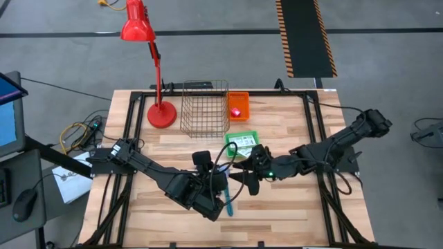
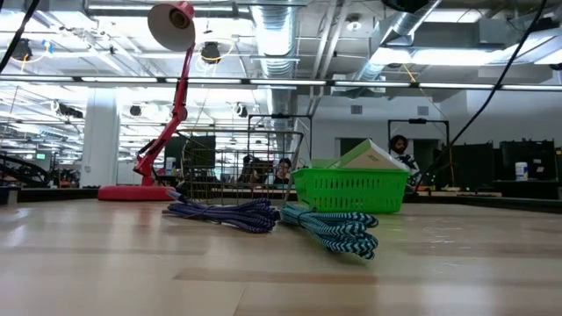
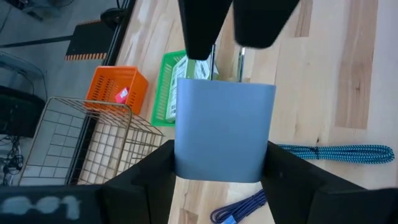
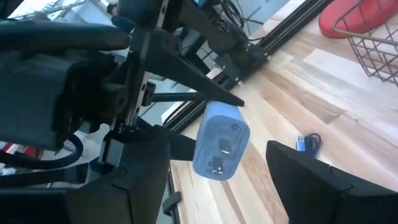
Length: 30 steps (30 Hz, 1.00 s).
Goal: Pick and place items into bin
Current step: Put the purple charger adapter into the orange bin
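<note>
My right gripper takes hold of the pale-blue cube by its pronged end (image 4: 221,151) next, to place the cube in the orange bin.
My left gripper (image 3: 221,180) is shut on a pale-blue cube (image 3: 224,130), a block with two metal prongs (image 3: 240,62) at its far end, held up over the table's middle (image 1: 225,176). My right gripper (image 4: 217,180) is open. Its fingers (image 3: 205,25) stand just beyond the pronged end; I cannot tell whether they touch it. A teal cord (image 2: 334,230) and a dark blue cord (image 2: 219,213) lie on the table. White cards with green print sit in a green basket (image 1: 242,143). A pink cube (image 1: 236,111) lies in an orange bin (image 1: 239,104). My left gripper pinches the pale-blue cube between its two fingers (image 3: 155,177), one on each of two opposite sides (image 3: 186,162), at the end away from the prongs. The cube is lifted clear of the table, its pronged end pointing toward my right gripper.
A wire basket (image 1: 205,107) stands on the far side of the table, with a red desk lamp (image 1: 160,114) to its left. The two arms meet close together over the table's middle. Bare wood lies along the near edge (image 1: 277,221).
</note>
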Motion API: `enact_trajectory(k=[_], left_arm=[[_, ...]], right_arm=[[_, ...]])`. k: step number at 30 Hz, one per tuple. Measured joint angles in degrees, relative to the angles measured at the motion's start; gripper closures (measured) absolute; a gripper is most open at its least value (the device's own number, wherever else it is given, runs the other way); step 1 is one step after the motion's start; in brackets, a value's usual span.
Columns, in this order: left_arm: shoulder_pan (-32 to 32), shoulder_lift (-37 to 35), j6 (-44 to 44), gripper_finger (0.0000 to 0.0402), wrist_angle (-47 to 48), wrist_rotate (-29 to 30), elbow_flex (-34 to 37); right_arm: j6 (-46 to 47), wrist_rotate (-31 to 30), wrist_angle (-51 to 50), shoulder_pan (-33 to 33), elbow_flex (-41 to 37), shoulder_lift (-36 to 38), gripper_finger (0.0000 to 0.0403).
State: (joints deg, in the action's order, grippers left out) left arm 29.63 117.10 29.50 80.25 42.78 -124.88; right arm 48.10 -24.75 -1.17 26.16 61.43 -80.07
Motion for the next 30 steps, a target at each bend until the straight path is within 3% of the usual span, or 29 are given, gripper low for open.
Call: enact_trajectory(k=[10, 18, 22, 27, 30], left_arm=[[-0.02, 0.0, 0.0, 0.0219, -0.09, -0.02, 0.0], [-0.02, 0.0, 0.04, 0.0219, -0.18, -0.04, 0.0], [-0.02, 0.0, 0.04, 0.0219, -0.2, -0.04, 0.0], [-0.04, 0.0, -0.04, 0.0219, -0.08, -0.01, 0.0], [-0.02, 0.02, -0.04, 0.0207, -0.16, -0.1, 0.02]], right_arm=[[0.38, 5.95, 6.26, -2.39, -0.02, -5.59, 0.0142], [0.11, 5.31, 9.05, -2.94, 0.0, -6.47, 0.015], [0.35, 5.35, 9.03, -3.62, 0.0, -6.47, 0.0183], [-0.89, 5.45, 9.29, -3.82, 0.0, -6.47, 0.0276], [-2.01, 6.63, 9.48, -3.91, 0.0, -6.47, 0.0282]])
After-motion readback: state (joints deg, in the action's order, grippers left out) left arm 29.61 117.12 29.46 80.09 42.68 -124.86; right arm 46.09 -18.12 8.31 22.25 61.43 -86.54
